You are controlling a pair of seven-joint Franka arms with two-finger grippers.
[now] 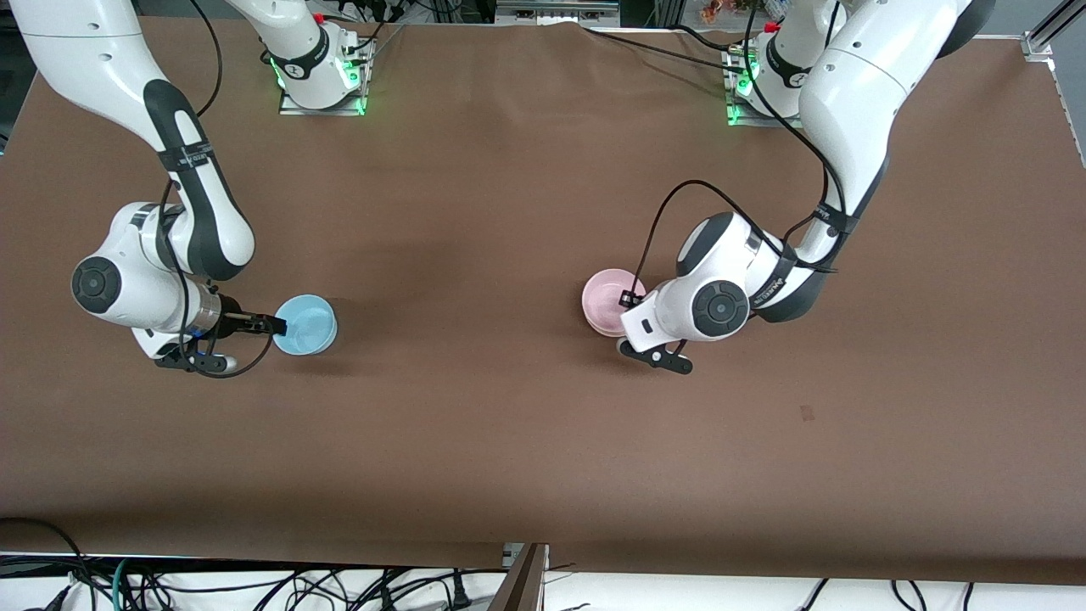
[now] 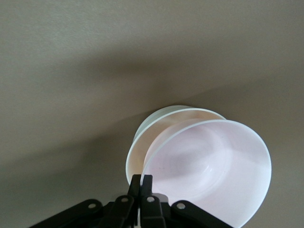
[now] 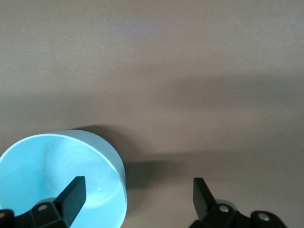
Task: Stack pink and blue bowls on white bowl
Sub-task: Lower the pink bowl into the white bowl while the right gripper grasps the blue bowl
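My right gripper will next grab the blue bowl by its rim [image 1: 288, 353], to stack the light blue bowl on the pink bowl [image 1: 604, 297].
The pale pink bowl [image 1: 604, 297] is at the left arm's end of the table. In the left wrist view the pink bowl [image 2: 209, 166] lies tilted in the white bowl [image 2: 142, 142], of which only part of the rim and wall shows. My left gripper [image 2: 141, 183] is shut on the pink bowl's rim; in the front view it [image 1: 629, 305] is mostly hidden under the wrist. The light blue bowl [image 1: 307, 325] stands on the table at the right arm's end. My right gripper [image 1: 278, 326] is open, with one finger [image 3: 73, 192] over the blue bowl's [image 3: 52, 175] inside and the other outside its rim.
The brown table [image 1: 475, 407] is bare around both bowls. The two arm bases [image 1: 321, 76] stand along the table's edge farthest from the front camera. Cables hang below the nearest edge.
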